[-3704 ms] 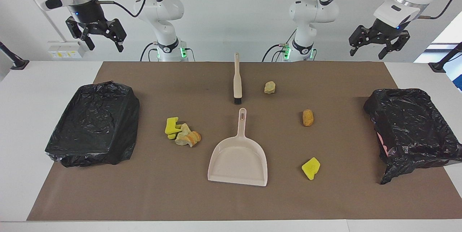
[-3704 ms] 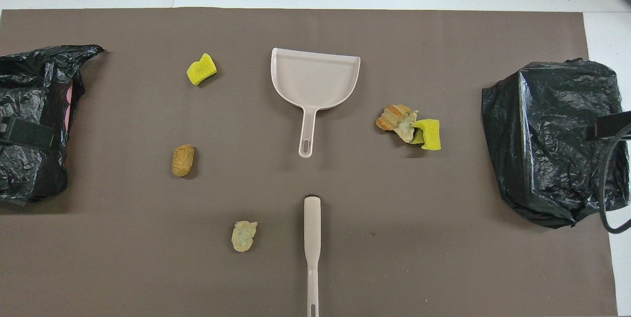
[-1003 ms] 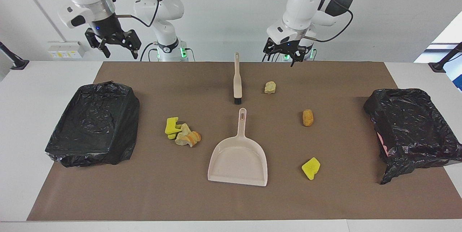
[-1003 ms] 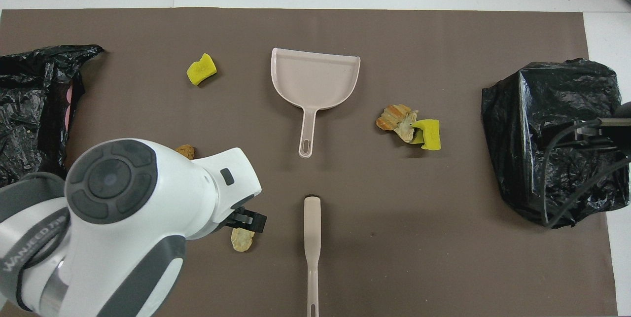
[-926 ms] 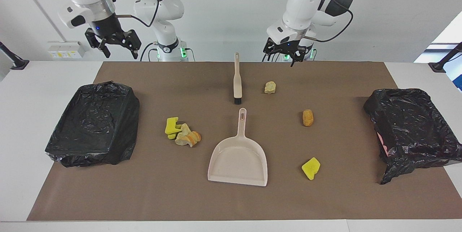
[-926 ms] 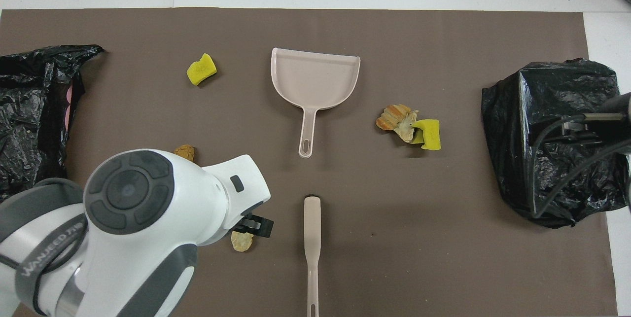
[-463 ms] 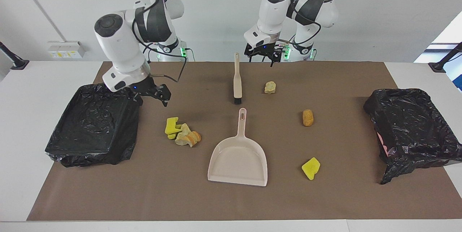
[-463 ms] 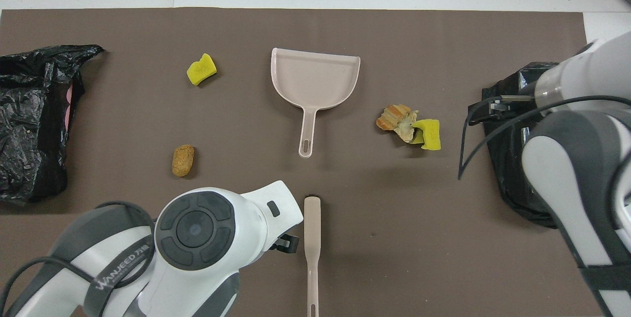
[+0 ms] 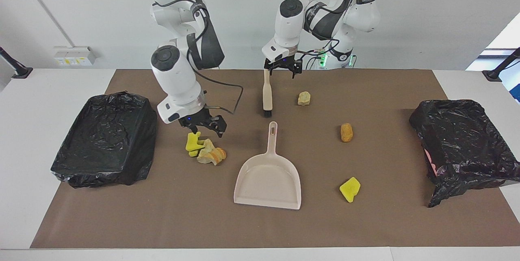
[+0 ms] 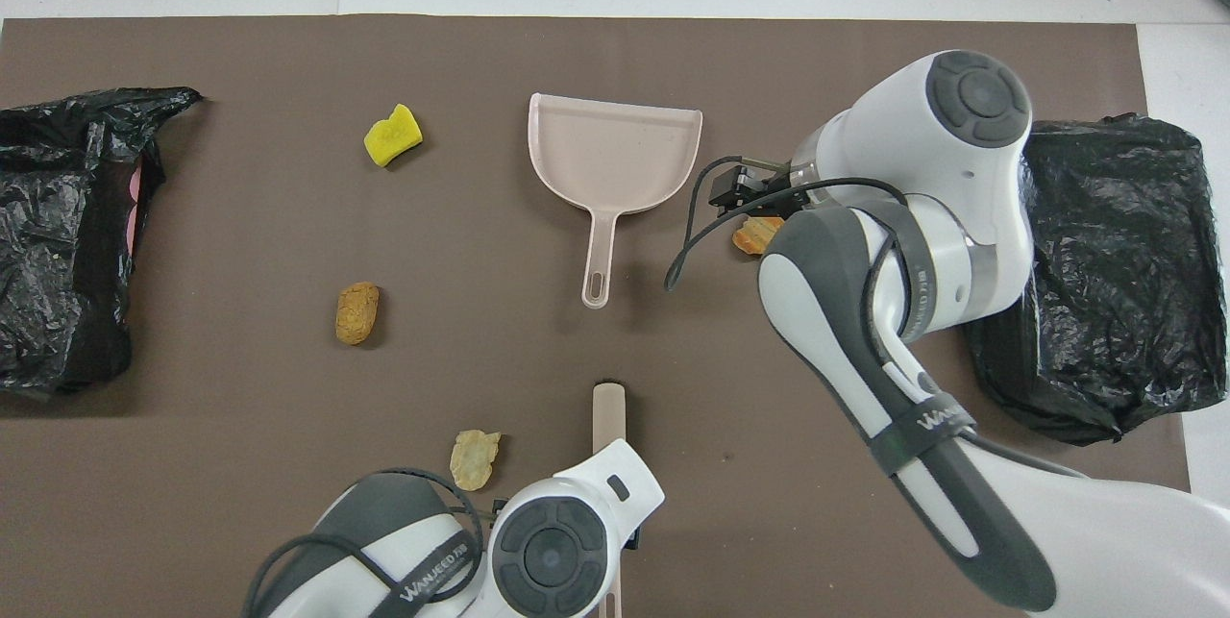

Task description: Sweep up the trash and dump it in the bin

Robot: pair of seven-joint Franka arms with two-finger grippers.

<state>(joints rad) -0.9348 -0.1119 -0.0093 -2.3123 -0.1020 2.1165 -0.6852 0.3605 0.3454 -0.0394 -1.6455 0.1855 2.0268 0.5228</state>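
Observation:
The broad pan of the dustpan spreads far wider than my fingers can open. My right gripper needs to grab the dustpan by its narrow handle [image 10: 600, 260] next.
The trash lies scattered on the brown mat. A yellow sponge chunk [image 9: 194, 142] and a bread lump [image 9: 212, 155] form a cluster toward the right arm's end. A pale beige lump [image 9: 304, 98], a tan lump [image 9: 346, 132] and another yellow chunk [image 9: 350, 189] lie toward the left arm's end. My right gripper [image 9: 206, 130] is open, low over the cluster. My left gripper [image 9: 279, 71] is open over the top of the beige brush's [image 9: 267, 92] handle. The beige dustpan [image 9: 268, 180] lies mid-mat. In the overhead view my arms hide most of the cluster and the brush handle.
Two bins lined with black bags stand at the mat's ends, one at the right arm's end [image 9: 105, 139] and one at the left arm's end [image 9: 463, 143]. The dustpan's handle points toward the brush head.
My right gripper has moved from beside the bin at its end to over the sponge and bread cluster. My left gripper has come down and sideways over the brush handle. The objects have not moved.

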